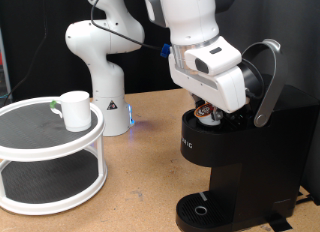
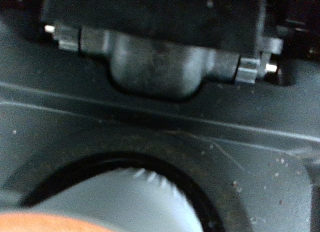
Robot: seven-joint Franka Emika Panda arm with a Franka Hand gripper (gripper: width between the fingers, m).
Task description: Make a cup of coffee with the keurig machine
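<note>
The robot's gripper will let go of the pod, because the pod's pale body is standing inside the round chamber rim.
The keurig machine (image 1: pixel 235 152) is a black box at the exterior view's right, with its silver-grey lid handle (image 1: pixel 268 82) raised and the brew head open. My gripper (image 1: pixel 207 110) reaches down into the open pod chamber, and its fingertips are hidden by the hand and the machine. In the wrist view the round chamber rim (image 2: pixel 215 177) fills the lower part of the picture, with a pale grey-white round thing (image 2: pixel 120 202) inside it. The white cup (image 1: pixel 74 109) stands on the top tier of a round shelf at the exterior view's left, far from the gripper.
The white two-tier round shelf (image 1: pixel 50 142) stands on the wooden table (image 1: pixel 140 182). The robot base (image 1: pixel 108 102) is behind it at the middle. The machine's round drip base (image 1: pixel 205 210) holds nothing.
</note>
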